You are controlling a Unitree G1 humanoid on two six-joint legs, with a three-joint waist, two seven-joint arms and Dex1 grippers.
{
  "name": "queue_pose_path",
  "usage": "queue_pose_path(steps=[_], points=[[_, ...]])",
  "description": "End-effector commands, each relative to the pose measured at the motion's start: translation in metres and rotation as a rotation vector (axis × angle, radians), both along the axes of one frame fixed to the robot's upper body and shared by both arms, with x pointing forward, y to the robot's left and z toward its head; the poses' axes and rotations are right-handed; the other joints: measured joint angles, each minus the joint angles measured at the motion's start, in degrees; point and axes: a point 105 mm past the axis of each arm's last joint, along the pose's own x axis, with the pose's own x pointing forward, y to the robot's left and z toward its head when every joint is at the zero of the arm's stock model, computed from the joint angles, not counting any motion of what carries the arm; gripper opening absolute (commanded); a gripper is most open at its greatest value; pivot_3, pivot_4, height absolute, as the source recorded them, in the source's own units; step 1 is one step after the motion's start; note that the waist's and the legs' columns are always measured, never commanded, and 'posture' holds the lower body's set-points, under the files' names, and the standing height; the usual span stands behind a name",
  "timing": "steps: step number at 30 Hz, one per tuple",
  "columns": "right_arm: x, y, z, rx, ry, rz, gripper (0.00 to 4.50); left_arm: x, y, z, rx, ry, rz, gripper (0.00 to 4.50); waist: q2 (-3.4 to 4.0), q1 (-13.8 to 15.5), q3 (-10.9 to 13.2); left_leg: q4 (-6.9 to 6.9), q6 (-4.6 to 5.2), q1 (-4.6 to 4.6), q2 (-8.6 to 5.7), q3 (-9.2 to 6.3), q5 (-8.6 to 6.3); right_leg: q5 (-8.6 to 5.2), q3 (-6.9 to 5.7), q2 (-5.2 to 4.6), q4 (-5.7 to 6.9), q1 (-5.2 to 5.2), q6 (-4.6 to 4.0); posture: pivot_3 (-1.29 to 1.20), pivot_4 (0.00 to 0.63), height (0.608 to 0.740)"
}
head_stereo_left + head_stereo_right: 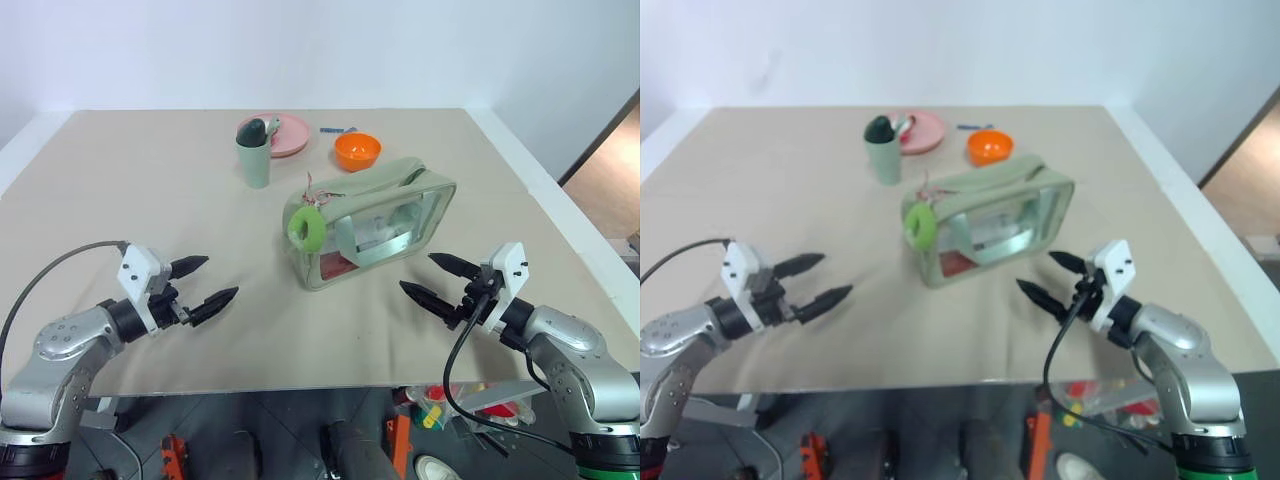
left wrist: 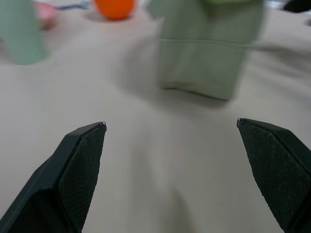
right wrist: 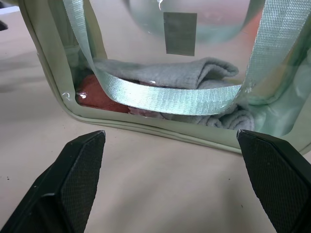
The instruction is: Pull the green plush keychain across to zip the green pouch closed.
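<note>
I need to grab the top fabric of the green pouch [image 1: 372, 222] with my right gripper next, at the end opposite the keychain, to steady it for zipping closed.
The green pouch [image 1: 372, 222] stands mid-table, pale sage fabric with clear side panels and folded cloth inside. The lime-green plush keychain [image 1: 306, 230] hangs at the pouch's left end on a thin pinkish cord. My left gripper [image 1: 200, 284] hovers open near the table's front left, well short of the pouch, pointing toward it. My right gripper [image 1: 432, 277] is open at the front right, close to the pouch's clear panel [image 3: 160, 87], where the strap [image 3: 160, 97] shows across it. Neither holds anything.
Behind the pouch stand a pale green tumbler [image 1: 254, 158] with a dark green utensil, a pink plate [image 1: 290, 132] and an orange bowl [image 1: 357, 151]. The table's front edge [image 1: 300, 385] runs just under both grippers.
</note>
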Motion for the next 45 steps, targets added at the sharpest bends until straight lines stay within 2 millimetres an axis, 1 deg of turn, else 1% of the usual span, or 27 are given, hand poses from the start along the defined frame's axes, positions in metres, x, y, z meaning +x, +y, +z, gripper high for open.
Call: queue_pose_path(steps=[1, 2, 4, 6, 7, 8, 11, 12, 13, 15, 17, 20, 24, 25, 26, 29, 31, 32, 35, 36, 41, 43, 45], points=[[0.006, 0.001, 0.056, -0.131, -0.137, 0.082, 4.48, -0.019, -0.026, 0.028, 0.016, -0.026, -0.212, 4.47, 0.21, -0.07, 0.36, 0.07, 0.00, -0.01, 0.00, 0.02, 0.00, 0.00, 0.01, 0.00, 0.01, 0.00, 0.00, 0.00, 0.150, 0.740], [0.011, 0.004, 0.073, -0.176, -0.179, 0.115, 4.48, -0.022, -0.031, 0.032, 0.024, -0.021, -0.257, 4.47, 0.32, -0.12, 0.47, 0.16, 0.00, -0.02, -0.02, 0.13, 0.00, 0.03, 0.09, -0.03, 0.01, -0.05, 0.04, 0.00, 0.150, 0.740], [0.016, 0.009, 0.094, -0.228, -0.231, 0.158, 4.48, -0.025, -0.037, 0.036, 0.035, -0.014, -0.307, 4.47, 0.30, -0.18, 0.50, 0.24, 0.04, -0.01, -0.04, 0.33, 0.02, 0.12, 0.22, -0.05, 0.01, -0.12, 0.15, 0.00, 0.150, 0.740], [0.025, 0.023, 0.119, -0.314, -0.332, 0.220, 4.48, -0.029, -0.045, 0.042, 0.047, -0.014, -0.365, 4.47, 0.14, -0.26, 0.43, 0.22, 0.05, 0.06, 0.00, 0.26, 0.03, 0.11, 0.17, 0.01, 0.01, 0.00, 0.13, 0.00, 0.150, 0.740], [0.029, 0.033, 0.129, -0.361, -0.381, 0.268, 4.48, -0.031, -0.051, 0.044, 0.052, -0.011, -0.399, 4.47, 0.10, -0.42, 0.49, 0.22, 0.03, 0.15, 0.05, 0.25, 0.01, 0.08, 0.15, 0.07, 0.01, 0.08, 0.08, 0.00, 0.150, 0.740], [0.033, 0.041, 0.134, -0.422, -0.422, 0.313, 4.48, -0.033, -0.055, 0.046, 0.060, -0.014, -0.423, 4.47, 0.10, -0.42, 0.50, 0.22, 0.04, 0.12, 0.06, 0.25, 0.01, 0.08, 0.16, 0.09, 0.01, 0.03, 0.07, 0.00, 0.150, 0.740], [0.042, 0.051, 0.131, -0.541, -0.465, 0.408, 4.48, -0.032, -0.062, 0.051, 0.066, -0.032, -0.438, 4.47, 0.07, -0.37, 0.50, 0.10, 0.06, 0.02, 0.06, 0.24, -0.01, 0.08, 0.15, 0.10, 0.01, -0.07, 0.08, 0.00, 0.150, 0.740], [0.045, 0.053, 0.128, -0.570, -0.467, 0.432, 4.48, -0.030, -0.062, 0.053, 0.068, -0.044, -0.432, 4.47, 0.06, -0.33, 0.50, 0.09, 0.15, -0.01, 0.06, 0.24, -0.08, 0.06, 0.16, 0.10, 0.01, -0.09, 0.12, 0.00, 0.150, 0.740], [0.048, 0.054, 0.124, -0.599, -0.468, 0.455, 4.48, -0.028, -0.062, 0.054, 0.070, -0.053, -0.424, 4.47, 0.06, -0.30, 0.49, 0.08, 0.21, -0.04, 0.05, 0.24, -0.13, 0.12, 0.16, 0.10, 0.01, -0.09, 0.36, 0.00, 0.150, 0.740], [0.054, 0.053, 0.117, -0.658, -0.481, 0.485, 4.48, -0.026, -0.062, 0.055, 0.078, -0.066, -0.408, 4.47, 0.06, -0.16, 0.50, 0.08, 0.24, -0.10, 0.05, 0.24, -0.24, 0.05, 0.16, 0.08, 0.01, -0.14, 0.47, 0.00, 0.150, 0.740], [0.060, 0.052, 0.115, -0.668, -0.484, 0.494, 3.95, -0.025, -0.060, 0.055, 0.084, -0.075, -0.390, 4.50, 0.07, -0.06, 0.50, 0.09, 0.23, -0.33, 0.04, 0.24, -0.29, 0.02, 0.17, 0.06, 0.02, -0.37, 0.51, 0.00, 0.150, 0.740], [0.064, 0.052, 0.114, -0.700, -0.504, 0.518, 3.91, -0.025, -0.059, 0.053, 0.088, -0.078, -0.368, 4.50, 0.07, 0.04, 0.50, 0.18, 0.21, -0.85, 0.05, 0.23, -0.29, 0.14, 0.17, 0.05, 0.12, -0.83, 0.34, 0.00, 0.150, 0.740], [0.066, 0.053, 0.115, -0.695, -0.522, 0.533, 3.91, -0.025, -0.061, 0.051, 0.089, -0.081, -0.354, 4.50, 0.07, 0.05, 0.50, 0.21, 0.22, -0.85, 0.05, 0.17, -0.30, 0.13, 0.11, 0.05, 0.12, -0.81, 0.34, 0.00, 0.150, 0.740], [0.066, 0.054, 0.116, -0.693, -0.527, 0.538, 3.54, -0.025, -0.060, 0.050, 0.090, -0.080, -0.349, 4.50, 0.07, 0.05, 0.50, 0.23, 0.22, -0.85, 0.05, 0.17, -0.29, 0.12, 0.10, 0.05, 0.12, -0.80, 0.36, 0.00, 0.150, 0.740], [0.066, 0.054, 0.117, -0.691, -0.531, 0.542, 3.35, -0.025, -0.060, 0.049, 0.092, -0.079, -0.343, 4.50, 0.07, 0.05, 0.50, 0.28, 0.21, -0.85, 0.05, 0.16, -0.29, 0.11, 0.09, 0.05, 0.14, -0.79, 0.39, 0.00, 0.150, 0.740], [0.066, 0.055, 0.116, -0.689, -0.523, 0.553, 2.27, -0.024, -0.060, 0.048, 0.093, -0.080, -0.336, 4.50, 0.07, 0.05, 0.50, 0.35, 0.15, -0.85, 0.05, 0.16, -0.25, 0.17, 0.09, 0.05, 0.17, -0.78, 0.46, 0.00, 0.150, 0.740], [0.066, 0.054, 0.115, -0.685, -0.512, 0.560, 1.65, -0.024, -0.060, 0.048, 0.092, -0.081, -0.334, 4.50, 0.07, 0.05, 0.50, 0.43, 0.13, -0.84, 0.06, 0.14, -0.23, 0.23, 0.05, 0.06, 0.17, -0.75, 0.47, 0.00, 0.150, 0.740], [0.066, 0.054, 0.115, -0.683, -0.509, 0.562, 1.21, -0.023, -0.060, 0.049, 0.091, -0.082, -0.333, 4.50, 0.07, 0.05, 0.50, 0.45, 0.12, -0.83, 0.06, 0.14, -0.22, 0.25, 0.05, 0.06, 0.17, -0.74, 0.46, 0.00, 0.150, 0.740], [0.066, 0.054, 0.116, -0.676, -0.504, 0.565, 0.21, -0.022, -0.061, 0.048, 0.091, -0.083, -0.333, 4.50, 0.07, 0.05, 0.50, 0.50, 0.11, -0.78, 0.06, 0.15, -0.19, 0.31, 0.05, 0.06, 0.19, -0.70, 0.48, 0.00, 0.150, 0.740], [0.066, 0.054, 0.116, -0.675, -0.503, 0.566, 0.03, -0.022, -0.061, 0.048, 0.091, -0.083, -0.334, 4.50, 0.07, 0.04, 0.50, 0.51, 0.11, -0.78, 0.07, 0.15, -0.19, 0.32, 0.05, 0.07, 0.20, -0.70, 0.48, 0.00, 0.150, 0.740], [0.067, 0.055, 0.121, -0.662, -0.507, 0.557, 0.03, -0.021, -0.064, 0.047, 0.093, -0.084, -0.343, 4.50, 0.07, 0.04, 0.50, 0.52, 0.11, -0.79, 0.07, 0.15, -0.18, 0.34, 0.06, 0.07, 0.22, -0.70, 0.49, 0.00, 0.150, 0.740], [0.067, 0.059, 0.131, -0.627, -0.493, 0.536, 0.03, -0.020, -0.065, 0.047, 0.091, -0.085, -0.346, 4.50, 0.08, 0.04, 0.50, 0.52, 0.11, -0.79, 0.07, 0.14, -0.18, 0.34, 0.06, 0.07, 0.22, -0.70, 0.49, 0.00, 0.150, 0.740], [0.062, 0.065, 0.138, -0.658, -0.465, 0.544, 0.03, -0.018, -0.064, 0.045, 0.096, -0.083, -0.343, 4.50, 0.10, 0.05, 0.51, 0.52, 0.11, -0.79, 0.07, 0.14, -0.17, 0.34, 0.06, 0.08, 0.24, -0.71, 0.48, 0.00, 0.150, 0.740]])
